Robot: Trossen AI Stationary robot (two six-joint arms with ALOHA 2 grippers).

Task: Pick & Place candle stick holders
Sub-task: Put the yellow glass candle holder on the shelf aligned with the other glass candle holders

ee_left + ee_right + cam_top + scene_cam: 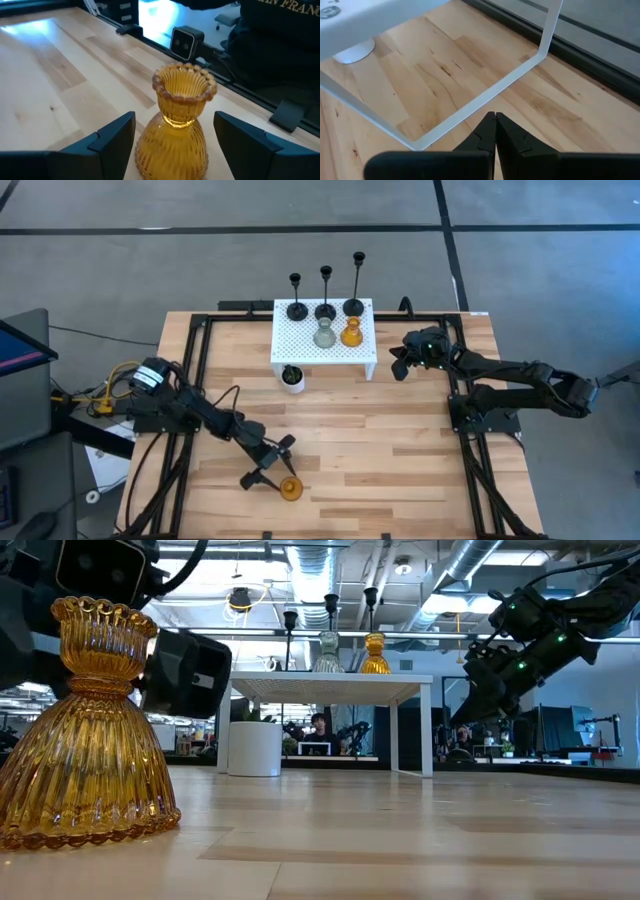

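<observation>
I need to grab the amber glass holder next with my left gripper by its narrow middle (291,487) (178,120), to place the holder on the white perforated stand.
One amber glass holder (290,488) stands upright on its wide base on the table near the front edge; it also shows in the left wrist view (175,140) and the low view (85,730). My left gripper (268,462) is open just behind it, one finger on each side (175,122), touching nothing. Three black holders (325,308), a clear glass one (324,335) and a second amber one (351,332) stand on the white perforated stand (300,340). My right gripper (400,366) is shut and empty beside the stand's right leg (545,35).
A small white pot with a green plant (292,377) stands on the table in front of the stand's left leg. A black frame (195,370) runs along the table's left, right and far edges. Bare wood lies between the stand and the front amber holder.
</observation>
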